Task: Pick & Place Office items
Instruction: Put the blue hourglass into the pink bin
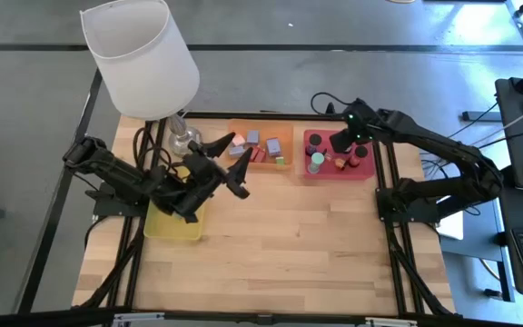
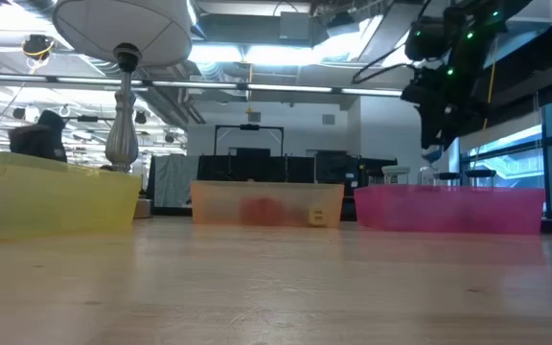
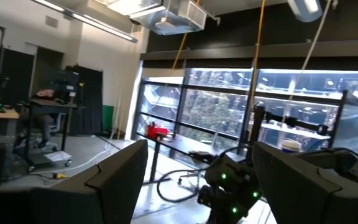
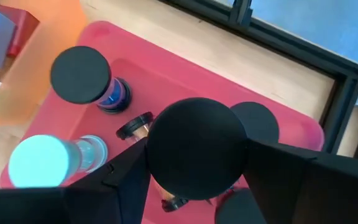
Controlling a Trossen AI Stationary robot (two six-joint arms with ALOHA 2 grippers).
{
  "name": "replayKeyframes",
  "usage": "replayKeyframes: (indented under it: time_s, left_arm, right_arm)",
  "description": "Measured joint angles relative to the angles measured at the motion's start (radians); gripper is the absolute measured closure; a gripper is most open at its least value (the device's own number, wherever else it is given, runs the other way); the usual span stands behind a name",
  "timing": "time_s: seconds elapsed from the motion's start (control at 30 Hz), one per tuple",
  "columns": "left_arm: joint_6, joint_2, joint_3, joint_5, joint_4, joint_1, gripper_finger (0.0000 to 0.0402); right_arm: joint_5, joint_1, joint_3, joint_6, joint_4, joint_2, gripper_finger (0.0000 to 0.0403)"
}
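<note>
The blue hourglass (image 4: 194, 149) is well above the red tray (image 4: 173, 84) and would drop if my right gripper opened now, so I should lower it about 6 cm first, then let go of the hourglass.
My right gripper (image 1: 341, 143) hangs over the red tray (image 1: 370, 171) and is shut on a blue hourglass with a black round cap (image 4: 194, 149). Below it in the tray are another black-topped piece (image 4: 82, 74), a mint cylinder (image 4: 39, 163) and more black-capped hourglasses (image 4: 258, 121). The orange tray (image 1: 284, 136) holds lavender, red and teal blocks (image 1: 260, 147). My left gripper (image 1: 234, 154) is open and raised off the table left of the orange tray, pointing level toward the right arm; its fingers (image 3: 114, 180) hold nothing. My right gripper pinches the blue hourglass between its two fingers, one on each side of it. The fingers come from above, pointing down. In the low view the fingertips (image 2: 436, 139) stand above the red tray's rim; some blue of the hourglass shows at the fingertips.
A yellow tray (image 1: 175, 225) lies under the left arm near the table's left side. A white-shaded lamp (image 1: 139, 54) stands at the far left corner, close behind the left arm. Bare wood (image 1: 298, 245) fills the near half of the table.
</note>
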Motion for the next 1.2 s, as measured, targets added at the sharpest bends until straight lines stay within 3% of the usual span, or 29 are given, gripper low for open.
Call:
replayKeyframes:
  time_s: [0.2,0.43,0.73,1.0,1.2]
  left_arm:
    - [0.047,0.0,0.0,0.0,0.0,0.039,0.0115]
    - [0.122,0.0,0.0,0.0,-0.002,0.068,0.0115]
    - [0.167,0.0,0.0,0.0,-0.005,0.09,0.0116]
    - [0.167,0.0,0.0,0.0,-0.005,0.106,0.0117]
    - [0.167,0.0,0.0,0.0,-0.005,0.105,0.0114]
  right_arm:
    - [0.003,0.0,0.0,0.004,0.061,0.075,0.0183]
    - [0.086,0.0,0.0,0.004,0.098,0.157,0.0183]
    - [0.085,0.0,0.0,0.004,0.138,0.271,0.0183]
    - [0.078,0.0,0.002,0.0,0.165,0.299,0.0181]
    - [0.062,0.0,0.0,-0.001,0.157,0.303,0.0152]
